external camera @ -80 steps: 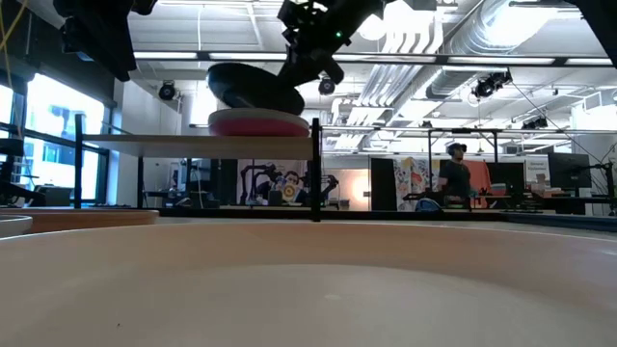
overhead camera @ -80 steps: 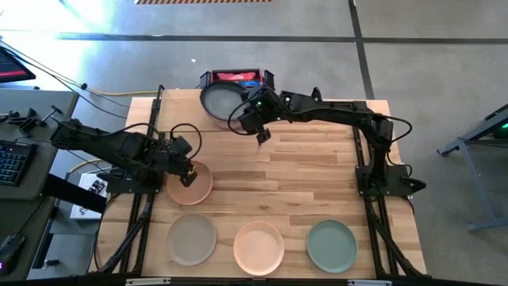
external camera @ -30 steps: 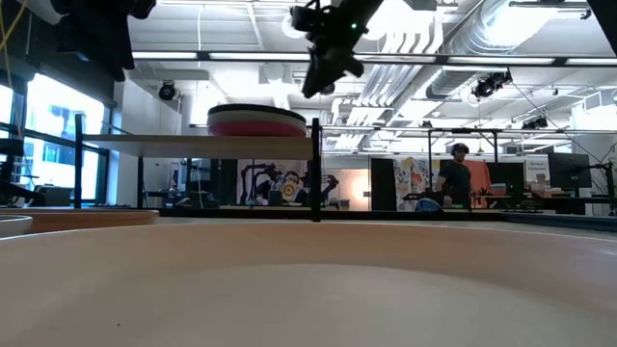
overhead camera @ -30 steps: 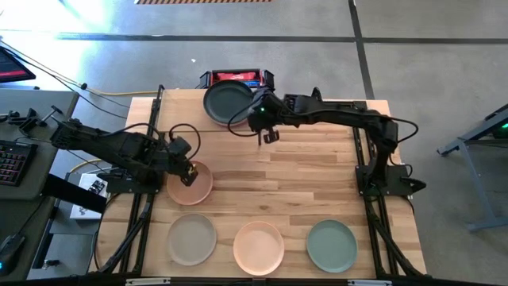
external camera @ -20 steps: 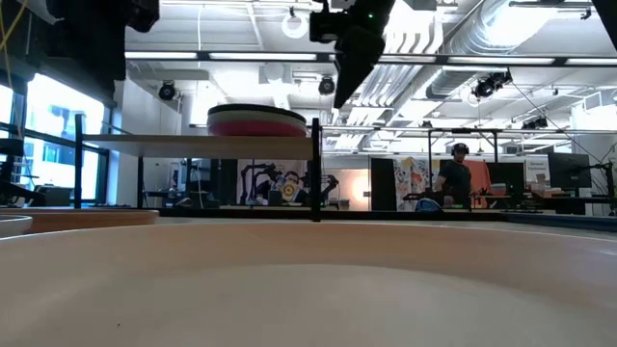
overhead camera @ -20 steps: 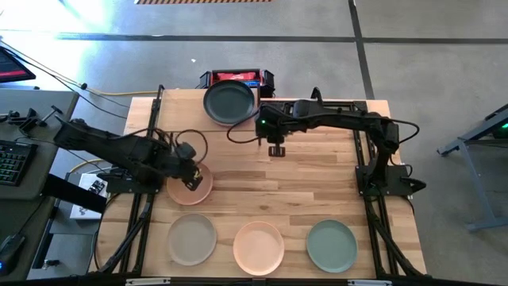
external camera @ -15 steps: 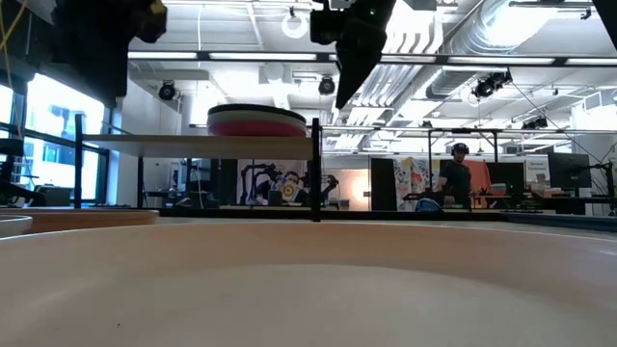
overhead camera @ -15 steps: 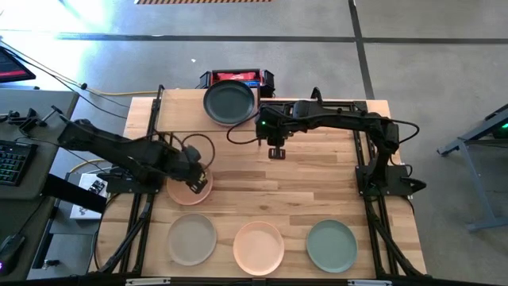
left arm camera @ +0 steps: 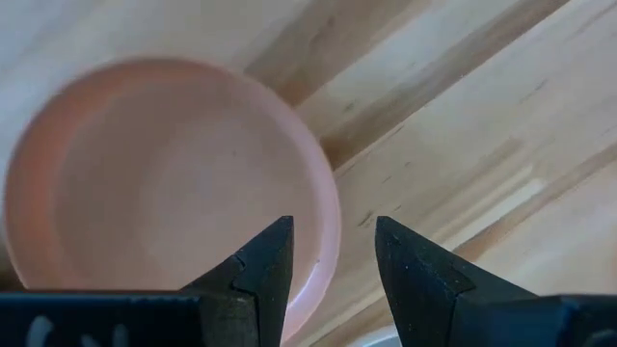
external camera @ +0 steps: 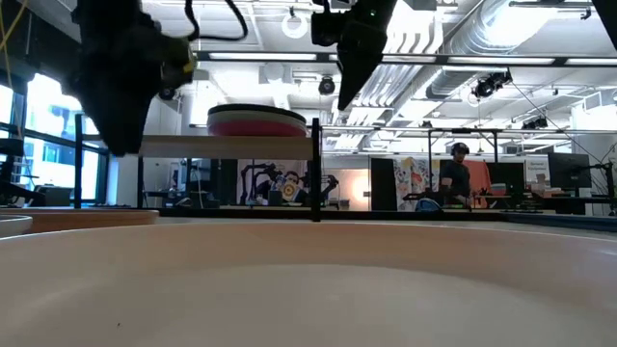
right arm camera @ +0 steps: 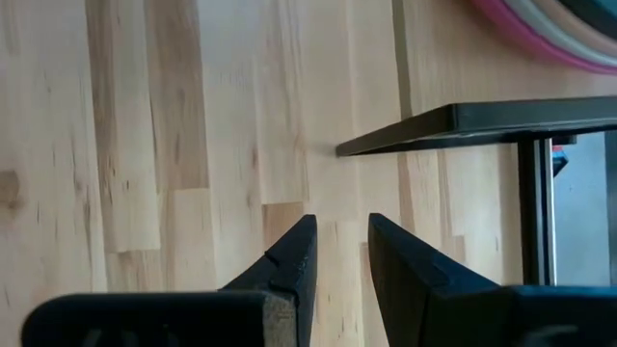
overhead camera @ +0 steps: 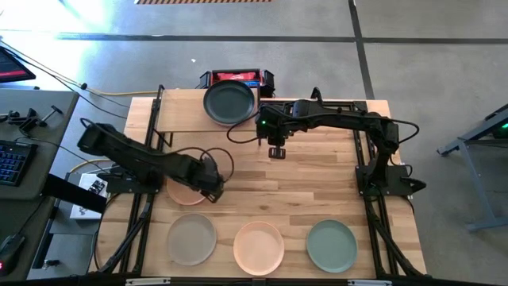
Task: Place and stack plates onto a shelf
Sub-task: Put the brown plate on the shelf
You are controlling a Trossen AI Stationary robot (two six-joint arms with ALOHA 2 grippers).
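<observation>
My left gripper takes hold of the salmon plate by its rim next, to place it onto the shelf beside the dark grey plate.
A salmon plate lies flat on the table's left part. My left gripper is open just above it, one finger on each side of the plate's right rim; whether they touch it, I cannot tell. The shelf stands at the far edge and carries a stack with a dark grey plate on top and a magenta one below. My right gripper hovers over bare wood just right of the shelf, open by a narrow gap and holding nothing.
Three plates lie in a row along the near edge: beige-grey, peach, sage green. The shelf's black leg and frame stand close to my right gripper. A red box sits behind the shelf. Bare wood lies in the table's middle.
My left gripper has travelled from above the salmon plate's middle toward the table's right, and is now at its right rim. My right gripper has drawn back from the stack toward the near-right, then stayed still. The dark plate rests flat on the stack.
</observation>
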